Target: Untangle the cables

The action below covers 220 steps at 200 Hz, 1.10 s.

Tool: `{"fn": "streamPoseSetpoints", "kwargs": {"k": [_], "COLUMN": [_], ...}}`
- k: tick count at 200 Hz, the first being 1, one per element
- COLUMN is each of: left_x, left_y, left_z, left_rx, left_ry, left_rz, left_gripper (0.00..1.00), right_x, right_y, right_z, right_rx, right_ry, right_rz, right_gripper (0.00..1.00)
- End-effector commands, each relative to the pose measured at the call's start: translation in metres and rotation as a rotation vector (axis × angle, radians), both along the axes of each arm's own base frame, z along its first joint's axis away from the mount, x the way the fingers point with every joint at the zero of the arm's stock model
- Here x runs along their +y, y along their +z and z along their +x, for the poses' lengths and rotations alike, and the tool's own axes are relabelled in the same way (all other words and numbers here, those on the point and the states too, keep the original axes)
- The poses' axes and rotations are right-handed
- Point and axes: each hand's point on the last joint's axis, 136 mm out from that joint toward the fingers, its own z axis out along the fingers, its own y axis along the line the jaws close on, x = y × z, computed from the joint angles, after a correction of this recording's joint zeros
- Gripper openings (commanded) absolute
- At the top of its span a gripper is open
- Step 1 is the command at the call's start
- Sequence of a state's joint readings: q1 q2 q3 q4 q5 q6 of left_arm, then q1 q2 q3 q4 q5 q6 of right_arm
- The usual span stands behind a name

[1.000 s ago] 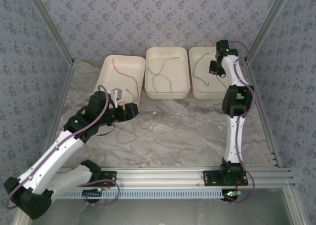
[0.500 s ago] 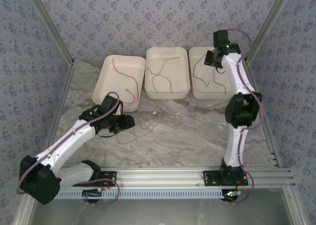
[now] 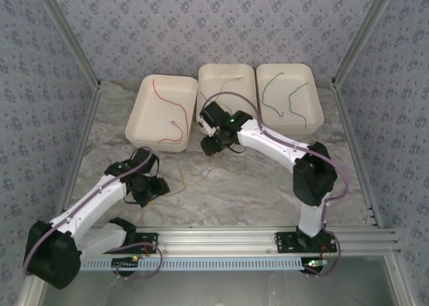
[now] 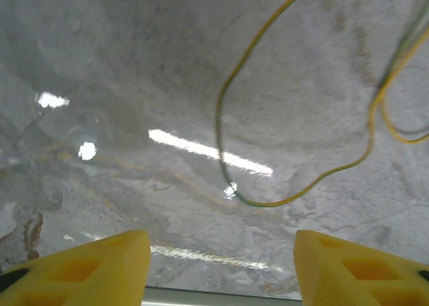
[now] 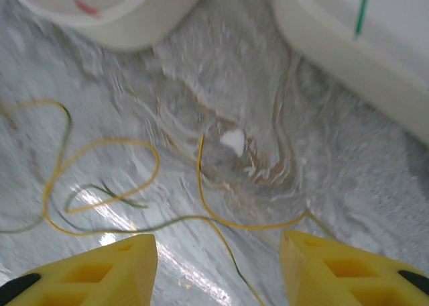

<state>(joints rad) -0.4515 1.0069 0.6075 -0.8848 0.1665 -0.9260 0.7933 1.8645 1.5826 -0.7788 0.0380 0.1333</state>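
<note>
The yellow cable needs to be grabbed by my right gripper next, just behind its free tip (image 5: 200,154). Then I will move it into the middle bin, where the other yellow-and-green cables lie.
A loose tangle of yellow and olive cables (image 3: 191,180) lies on the marble table between my two grippers. The left gripper (image 3: 155,187) sits low at the tangle's left end; in its wrist view it (image 4: 221,256) is open, with a yellow-green cable loop (image 4: 224,111) on the table ahead of the fingers. The right gripper (image 3: 213,145) hangs in front of the middle tray; seen from the wrist it (image 5: 218,256) is open over several yellow cable loops (image 5: 201,185), holding nothing. A red cable (image 3: 171,106) lies in the left tray and green cables (image 3: 271,91) in the right tray.
Three white trays stand along the back: left tray (image 3: 142,101), middle tray (image 3: 226,70), partly covered by the right arm, and right tray (image 3: 316,111). Tray walls (image 5: 335,44) show at the top of the right wrist view. Aluminium rail (image 3: 228,239) borders the near edge.
The right arm has swung from over the right tray to above the table in front of the middle tray. The left gripper has drawn back toward the near left.
</note>
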Motion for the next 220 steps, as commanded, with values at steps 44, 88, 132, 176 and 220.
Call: {"fn": "streamPoseSetpoints", "kwargs": {"k": [44, 88, 132, 176, 220], "left_x": [-0.016, -0.015, -0.014, -0.014, -0.015], "left_y": [-0.006, 0.007, 0.014, 0.023, 0.024], "left_z": [0.007, 0.01, 0.013, 0.016, 0.017], "left_rx": [-0.033, -0.052, -0.083, -0.111, -0.117], "left_ry": [0.196, 0.154, 0.163, 0.156, 0.15], "left_rz": [-0.156, -0.141, -0.145, -0.151, -0.155], "left_gripper": [0.59, 0.57, 0.56, 0.56, 0.56], "right_x": [-0.001, 0.009, 0.017, 0.016, 0.018], "right_y": [-0.059, -0.074, -0.084, -0.101, -0.11], "right_z": [0.005, 0.005, -0.002, -0.006, -0.013], "right_rx": [0.051, 0.079, 0.106, 0.149, 0.186], "right_ry": [0.036, 0.058, 0.093, 0.101, 0.105], "right_rz": [-0.212, -0.22, -0.241, -0.262, -0.27], "right_gripper": [0.51, 0.51, 0.52, 0.47, 0.41]}}
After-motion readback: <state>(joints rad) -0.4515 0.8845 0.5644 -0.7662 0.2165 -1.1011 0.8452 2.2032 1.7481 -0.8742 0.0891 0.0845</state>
